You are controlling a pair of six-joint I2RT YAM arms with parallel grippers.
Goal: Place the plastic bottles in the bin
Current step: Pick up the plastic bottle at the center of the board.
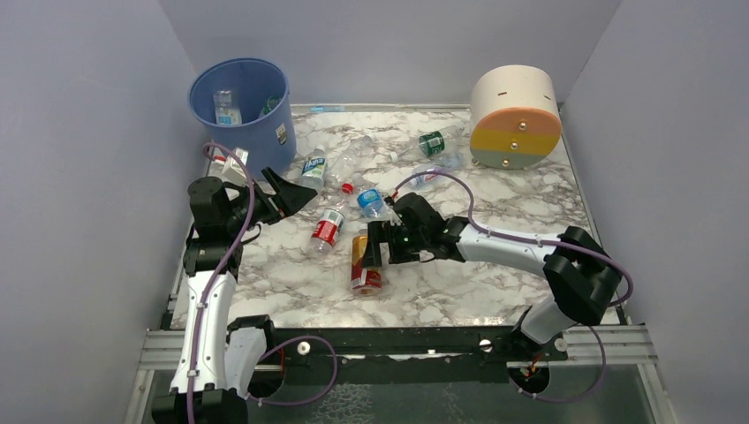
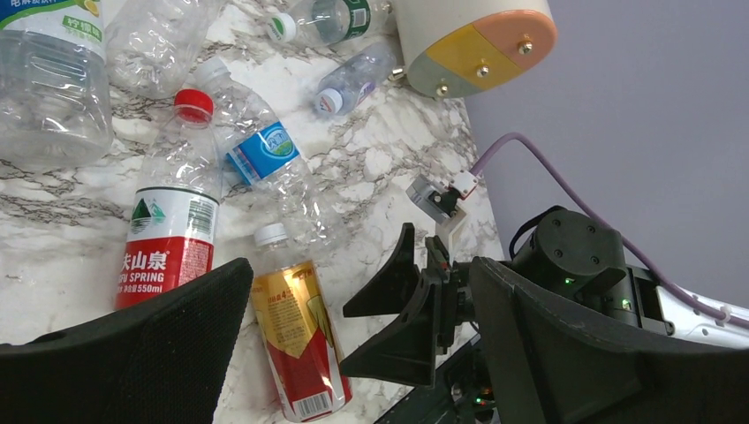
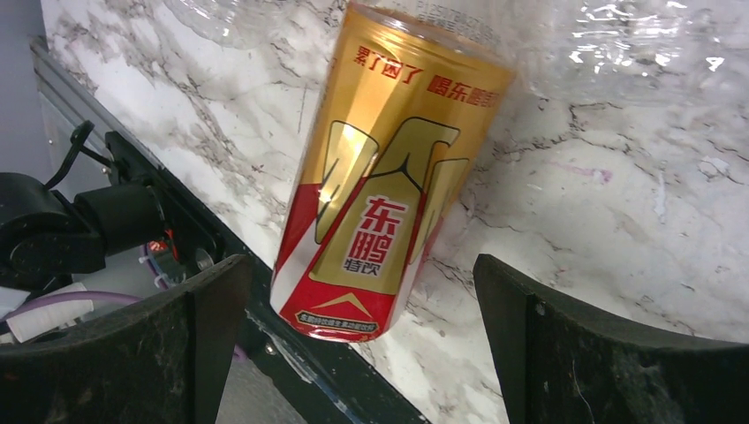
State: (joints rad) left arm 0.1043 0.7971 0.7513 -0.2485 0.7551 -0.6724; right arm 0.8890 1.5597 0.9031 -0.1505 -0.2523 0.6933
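Observation:
My right gripper grips the amber bottle across its red bottom end [image 1: 366, 277] [image 3: 347, 276] next, so the gold part stays free to hand to my left gripper.
The blue bin [image 1: 254, 141] stands at the back left with at least two bottles inside. Several plastic bottles lie on the marble table: a red-label one [image 1: 327, 228] [image 2: 172, 234], a blue-label one [image 1: 371, 203] [image 2: 261, 155], a green-label one [image 1: 432, 142], and an amber gold-and-red one [image 1: 365, 263] [image 2: 300, 349] [image 3: 389, 177]. My right gripper [image 1: 378, 245] [image 3: 362, 353] is open and low at the amber bottle, whose bottom end lies just ahead of the gap between the fingers, ungripped. My left gripper [image 1: 284, 198] [image 2: 353, 371] is open and empty beside the bin.
The cream-orange-yellow drum [image 1: 515, 117] [image 2: 468, 40] lies on its side at the back right. Another bottle [image 1: 313, 167] and clear crushed ones lie between bin and drum. The table's dark metal front edge [image 3: 300, 362] runs in front of the amber bottle, with a strip of marble between them. Grey walls enclose the table.

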